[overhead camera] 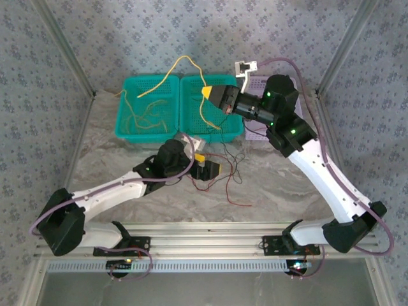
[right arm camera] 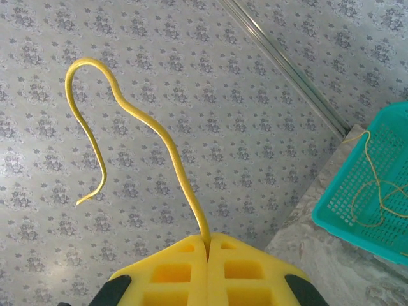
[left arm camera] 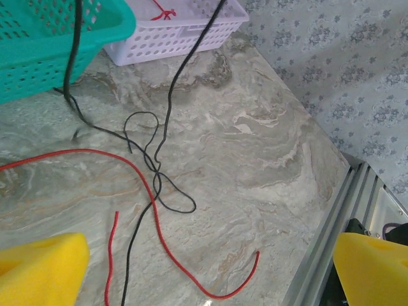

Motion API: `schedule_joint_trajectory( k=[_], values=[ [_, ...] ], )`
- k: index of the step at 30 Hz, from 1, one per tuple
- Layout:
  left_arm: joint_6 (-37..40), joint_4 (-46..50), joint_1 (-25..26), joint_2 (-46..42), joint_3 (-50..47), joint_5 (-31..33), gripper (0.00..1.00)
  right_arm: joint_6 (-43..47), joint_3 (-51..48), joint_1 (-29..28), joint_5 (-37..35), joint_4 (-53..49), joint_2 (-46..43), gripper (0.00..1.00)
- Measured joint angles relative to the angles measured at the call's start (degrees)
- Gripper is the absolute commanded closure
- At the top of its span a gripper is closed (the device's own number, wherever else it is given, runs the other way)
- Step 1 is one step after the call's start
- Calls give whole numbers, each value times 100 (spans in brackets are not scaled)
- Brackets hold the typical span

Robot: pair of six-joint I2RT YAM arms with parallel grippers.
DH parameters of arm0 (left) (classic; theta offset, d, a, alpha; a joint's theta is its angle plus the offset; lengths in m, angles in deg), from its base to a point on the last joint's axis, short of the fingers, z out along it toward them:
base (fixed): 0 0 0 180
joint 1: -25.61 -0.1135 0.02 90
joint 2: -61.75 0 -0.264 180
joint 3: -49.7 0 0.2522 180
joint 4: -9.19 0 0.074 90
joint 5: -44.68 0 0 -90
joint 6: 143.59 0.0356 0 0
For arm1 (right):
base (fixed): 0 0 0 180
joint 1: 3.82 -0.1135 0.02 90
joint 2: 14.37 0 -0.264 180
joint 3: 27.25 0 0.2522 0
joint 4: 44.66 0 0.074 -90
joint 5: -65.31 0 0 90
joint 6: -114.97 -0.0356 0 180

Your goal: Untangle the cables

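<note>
My left gripper is to grab only the black cable [left arm camera: 162, 127] next, by its part past the crossing [left arm camera: 134, 237] with the red cable, to untangle the black cable.
My right gripper [right arm camera: 208, 245] is shut on a yellow cable [right arm camera: 172, 153] that rises from its pads and curls in the air. From above, this gripper [overhead camera: 208, 93] hovers over the right teal basket [overhead camera: 191, 124], and the yellow cable [overhead camera: 183, 59] arcs toward the left teal basket [overhead camera: 127, 134], which holds more yellow cables [overhead camera: 148, 118]. On the marble table lie a red cable [left arm camera: 153, 204] and a black cable [left arm camera: 162, 127], crossing and looped together. My left gripper [left arm camera: 204, 274] hangs open above them, holding nothing; it [overhead camera: 207, 167] sits mid-table.
A lilac basket [left arm camera: 191, 38] with a red cable [left arm camera: 162, 11] in it stands behind the tangle, right of the teal basket [left arm camera: 57, 38]. The black cable runs up over the basket rims. An aluminium rail [left arm camera: 325, 242] edges the table on the right.
</note>
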Motion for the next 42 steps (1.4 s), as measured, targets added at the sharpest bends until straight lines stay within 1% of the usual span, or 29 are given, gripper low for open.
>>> schedule_joint_trajectory(
  k=[6, 9, 11, 14, 17, 20, 22, 24, 25, 26, 29, 33, 37, 42],
  values=[
    [2, -560, 72, 601, 216, 203, 0, -57, 26, -155, -9, 116, -11, 100],
    [0, -879, 72, 898, 339, 308, 2, -57, 26, -229, -28, 125, -44, 100],
    [0, -1034, 79, 1075, 437, 361, 5, -57, 26, -251, -31, 125, -74, 100],
    [-7, -1139, 98, 1287, 632, 435, 15, -57, 26, -260, -35, 142, -133, 100],
    [-26, -1226, 98, 1473, 804, 533, 30, -61, 22, -273, -48, 208, -184, 100],
    [-52, -1309, 98, 1665, 962, 605, 50, -74, -2, -299, -52, 264, -229, 100],
    [-107, -1357, 98, 1770, 1047, 627, 69, -79, -42, -299, -68, 289, -269, 100],
    [-116, -1375, 98, 1821, 1082, 638, 82, -79, -72, -297, -96, 286, -315, 100],
    [-129, -1366, 98, 1823, 1082, 632, 92, -76, -96, -297, -138, 286, -348, 100],
    [-157, -1362, 98, 1823, 1084, 625, 100, -57, -122, -291, -181, 284, -387, 100],
    [-168, -1333, 98, 1814, 1093, 529, 100, 87, -267, -238, -424, 199, -608, 100],
    [-173, -1150, 98, 1576, 1029, 409, 100, 503, -566, -20, -1056, -17, -1088, 100],
    [-74, -723, 98, 787, 822, 319, 100, 975, -1012, 372, -1906, -190, -1624, 100],
    [286, -146, 98, -155, 817, 328, 100, 1156, -1663, 990, -2736, -275, -2063, 100]
  ],
)
